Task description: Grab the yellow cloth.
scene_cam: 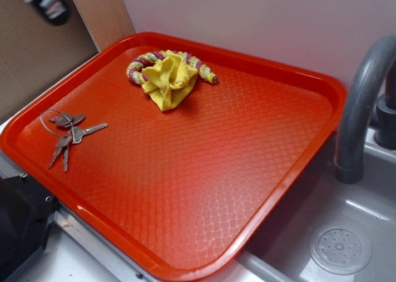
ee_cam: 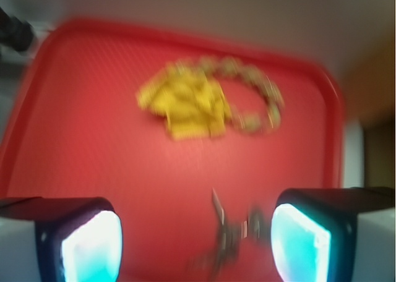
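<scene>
My gripper should next grab the yellow cloth by its bunched-up middle point(scene_cam: 168, 76). Then it can pick the cloth up while the braided rope point(scene_cam: 201, 68) stays behind.
The yellow cloth point(scene_cam: 167, 79) lies crumpled at the far end of the red tray point(scene_cam: 204, 170), resting partly on a braided red, yellow and green rope point(scene_cam: 199, 65). The wrist view, which is blurred, shows the yellow cloth point(ee_cam: 185, 101) ahead of my gripper point(ee_cam: 195, 242), with the rope point(ee_cam: 263, 96) curling to its right. My gripper hangs well short of the cloth, open, with nothing between its two cyan pads point(ee_cam: 93, 248). Part of the gripper shows at the top left edge of the exterior view.
A bunch of keys point(scene_cam: 69, 133) on a ring lies at the tray's left side; in the wrist view the keys point(ee_cam: 226, 235) sit below and between the jaws. A grey sink point(scene_cam: 340, 232) with a curved tap point(scene_cam: 362, 102) lies right of the tray.
</scene>
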Available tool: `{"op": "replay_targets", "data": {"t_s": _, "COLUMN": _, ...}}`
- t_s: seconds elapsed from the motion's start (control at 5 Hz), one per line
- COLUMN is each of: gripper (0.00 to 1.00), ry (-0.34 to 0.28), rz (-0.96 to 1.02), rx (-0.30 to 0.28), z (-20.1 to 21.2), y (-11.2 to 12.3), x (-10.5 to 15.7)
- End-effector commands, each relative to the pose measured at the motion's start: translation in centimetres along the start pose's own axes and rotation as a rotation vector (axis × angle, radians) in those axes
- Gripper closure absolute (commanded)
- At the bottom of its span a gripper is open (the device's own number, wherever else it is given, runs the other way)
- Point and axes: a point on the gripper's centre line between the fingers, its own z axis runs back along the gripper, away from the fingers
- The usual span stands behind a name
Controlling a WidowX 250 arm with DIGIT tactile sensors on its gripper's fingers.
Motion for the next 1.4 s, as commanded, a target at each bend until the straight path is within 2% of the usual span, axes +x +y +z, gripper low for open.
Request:
{"op": "replay_targets", "data": {"t_s": 0.0, "gripper": 0.00, "ry": -0.045, "rz": -0.187, "rx": -0.206, "z": -9.1, "y": -0.6, "x": 5.3}}
{"op": "replay_targets", "data": {"t_s": 0.2, "gripper": 0.00, "ry": 0.077, "rz": -0.224, "rx": -0.204, "z": -13.2, "y": -1.5, "x": 2.1}}
{"op": "replay_targets", "data": {"t_s": 0.4, "gripper": 0.00, "ry": 0.129, "rz": -0.193, "rx": -0.168, "z": -15.6, "y": -0.4, "x": -0.4}}
{"op": "replay_targets", "data": {"t_s": 0.6, "gripper": 1.00, "ry": 0.083, "rz": -0.176, "rx": -0.127, "z": -15.4, "y": -0.5, "x": -0.1}}
{"op": "replay_targets", "data": {"t_s": 0.8, "gripper": 1.00, "ry": 0.011, "rz": -0.132, "rx": -0.087, "z": -13.6, "y": -0.4, "x": 1.1}}
{"op": "replay_targets", "data": {"t_s": 1.0, "gripper": 1.00, "ry": -0.005, "rz": -0.099, "rx": -0.077, "z": -9.4, "y": 0.0, "x": 1.9}}
{"op": "replay_targets", "data": {"t_s": 1.2, "gripper": 1.00, "ry": -0.085, "rz": -0.047, "rx": -0.059, "z": -3.9, "y": 1.0, "x": 0.8}}
